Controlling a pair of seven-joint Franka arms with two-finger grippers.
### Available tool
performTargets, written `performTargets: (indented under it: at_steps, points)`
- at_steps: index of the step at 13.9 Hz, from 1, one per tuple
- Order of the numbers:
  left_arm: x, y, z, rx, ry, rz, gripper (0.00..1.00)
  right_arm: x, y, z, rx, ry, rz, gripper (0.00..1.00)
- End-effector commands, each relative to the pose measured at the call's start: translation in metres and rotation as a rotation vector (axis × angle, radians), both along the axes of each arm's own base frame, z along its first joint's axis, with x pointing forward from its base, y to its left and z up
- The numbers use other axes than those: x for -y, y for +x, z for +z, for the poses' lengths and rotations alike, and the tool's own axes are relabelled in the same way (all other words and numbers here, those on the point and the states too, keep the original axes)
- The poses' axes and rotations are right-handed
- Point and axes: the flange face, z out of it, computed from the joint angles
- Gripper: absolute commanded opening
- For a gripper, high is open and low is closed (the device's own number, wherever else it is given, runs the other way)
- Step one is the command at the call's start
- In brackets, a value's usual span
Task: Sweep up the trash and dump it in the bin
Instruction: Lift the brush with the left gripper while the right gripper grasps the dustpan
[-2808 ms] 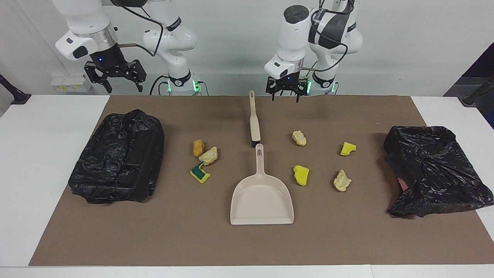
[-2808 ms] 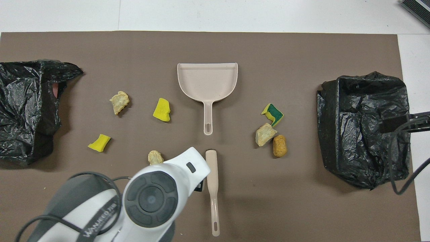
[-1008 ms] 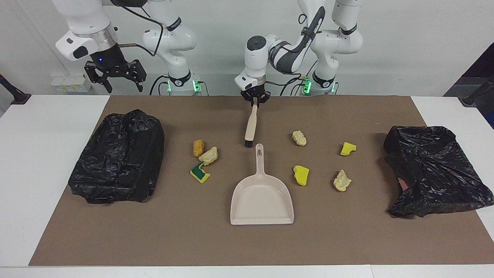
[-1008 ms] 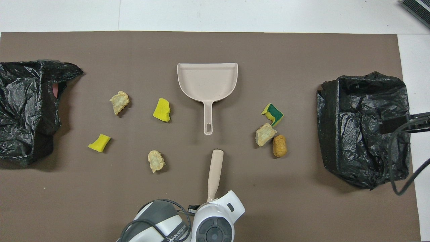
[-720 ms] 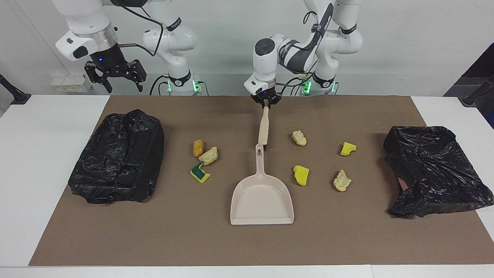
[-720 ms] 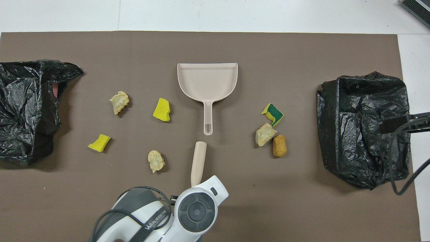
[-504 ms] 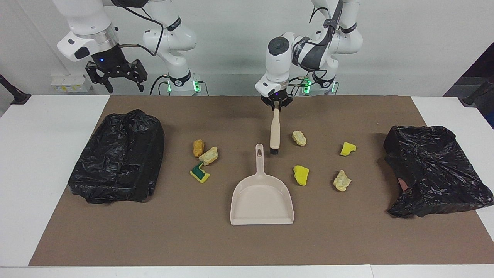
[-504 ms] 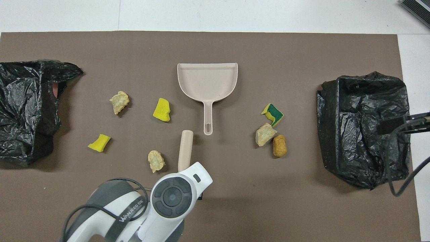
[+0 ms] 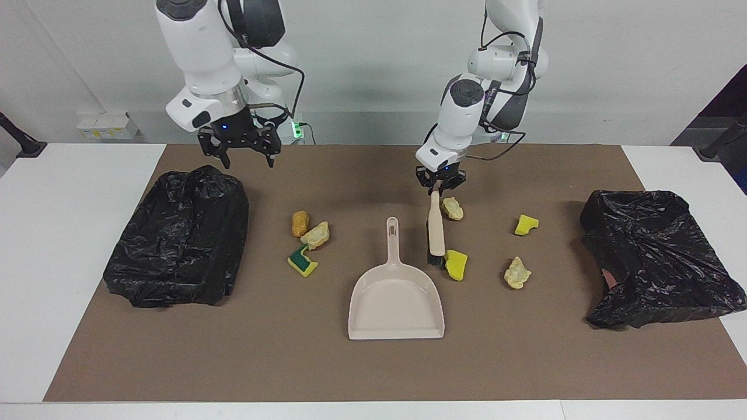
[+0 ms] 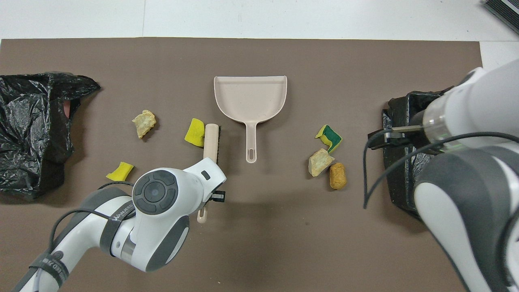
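The dustpan's broad pan is too wide for the fingers, so my right gripper needs to grab the dustpan by its slim handle (image 10: 251, 143) next.
My left gripper (image 9: 440, 184) is shut on the handle of a beige brush (image 9: 435, 228). The brush hangs with its dark bristles down on the mat, beside a yellow sponge bit (image 9: 455, 263) and next to the beige dustpan (image 9: 395, 294). The brush also shows in the overhead view (image 10: 211, 140), against the same sponge bit (image 10: 195, 132). The dustpan (image 10: 250, 97) lies flat and empty. My right gripper (image 9: 239, 150) is open and empty in the air, near the black bin bag at the right arm's end. Seven trash lumps lie on the mat, among them a green-and-yellow sponge piece (image 9: 302, 261).
A black bin bag (image 9: 181, 251) lies at the right arm's end and another black bin bag (image 9: 659, 256) at the left arm's end. An orange chunk (image 9: 299, 223) and a tan chunk (image 9: 316, 234) lie together. Other lumps (image 9: 517, 272) lie toward the left arm's end.
My left gripper has lifted the brush and carried it toward the left arm's end and away from the robots, to the yellow sponge bit. My right arm has swung in over the mat.
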Motion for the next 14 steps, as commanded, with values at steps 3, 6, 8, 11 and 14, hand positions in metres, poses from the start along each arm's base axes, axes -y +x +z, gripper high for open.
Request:
performTargets:
  at_steps: [3,6,8,11,14]
  points:
    - [-0.07,0.042,-0.004,-0.039,-0.002,0.027,0.0,-0.08,0.019,-0.055,0.013,0.04,-0.078,1.0]
    - [-0.117,0.061,0.003,-0.098,0.018,0.041,0.0,-0.102,0.018,-0.067,0.001,0.062,-0.052,1.0]
    - [-0.147,0.075,0.026,-0.118,0.017,0.05,0.0,-0.124,0.017,-0.081,-0.002,0.078,-0.056,1.0]
    - [-0.162,0.08,0.064,-0.151,0.018,0.032,0.0,-0.17,0.029,-0.109,-0.01,0.077,-0.122,1.0]
    - [-0.184,0.076,0.081,-0.15,0.013,0.016,0.0,-0.218,0.047,-0.138,0.044,0.052,-0.09,1.0]
